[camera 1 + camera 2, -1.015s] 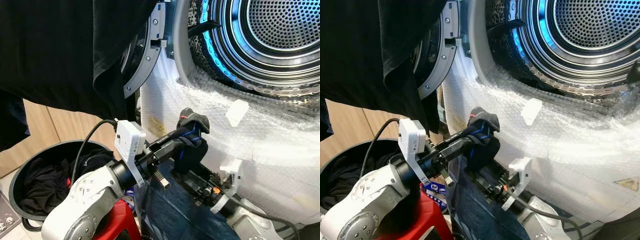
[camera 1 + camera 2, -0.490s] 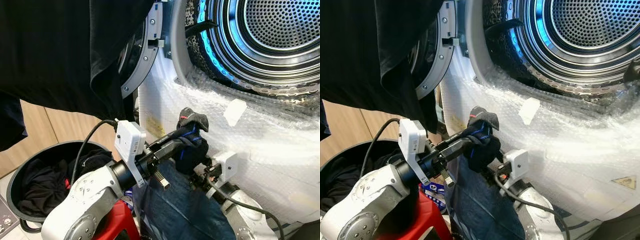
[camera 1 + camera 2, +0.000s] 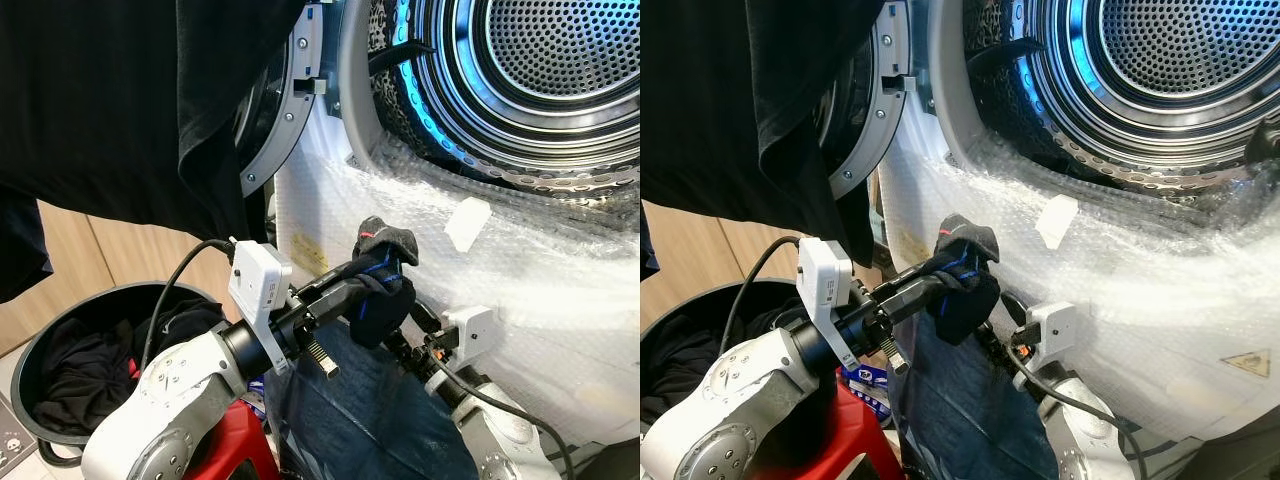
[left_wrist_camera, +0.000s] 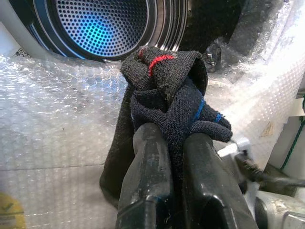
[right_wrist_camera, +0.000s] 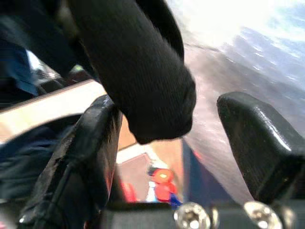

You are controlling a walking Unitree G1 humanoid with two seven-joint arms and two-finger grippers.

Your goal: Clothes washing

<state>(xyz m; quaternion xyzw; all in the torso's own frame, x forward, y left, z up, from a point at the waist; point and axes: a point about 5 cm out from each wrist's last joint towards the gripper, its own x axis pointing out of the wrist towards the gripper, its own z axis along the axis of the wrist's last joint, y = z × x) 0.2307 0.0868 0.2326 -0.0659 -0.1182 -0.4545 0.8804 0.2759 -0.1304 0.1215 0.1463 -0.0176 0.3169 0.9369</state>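
Note:
I should next use my right gripper to pinch the sock point(image 3: 385, 265) by its slack hanging end point(image 3: 375, 330), because my left gripper's fingers already fill the sock's bunched part above.
A dark bunched sock point(image 4: 167, 90) with red and blue stitching is held in front of the bubble-wrapped washer front, below the open drum point(image 3: 560, 50). My left gripper point(image 4: 171, 138) is shut on it, and the sock point(image 3: 385, 265) hangs down past the fingers. Just under it, my right gripper point(image 5: 167, 138) is open, with the sock's hanging end point(image 5: 138, 76) between its two fingers point(image 5: 90, 157) but not pinched. Its white wrist camera point(image 3: 470, 330) sits close beside the sock. Blue jeans point(image 3: 360, 420) lie draped below both arms.
A black garment point(image 3: 120, 100) hangs over the open washer door point(image 3: 275, 120) at upper left. A round black laundry basket point(image 3: 30, 350) with dark clothes stands at lower left. Something red point(image 3: 235, 445) sits below my left arm. Bubble wrap point(image 3: 540, 250) covers the machine front.
My right arm has risen and turned, bringing its open fingers up around the sock's hanging end. The left gripper has kept the sock in place.

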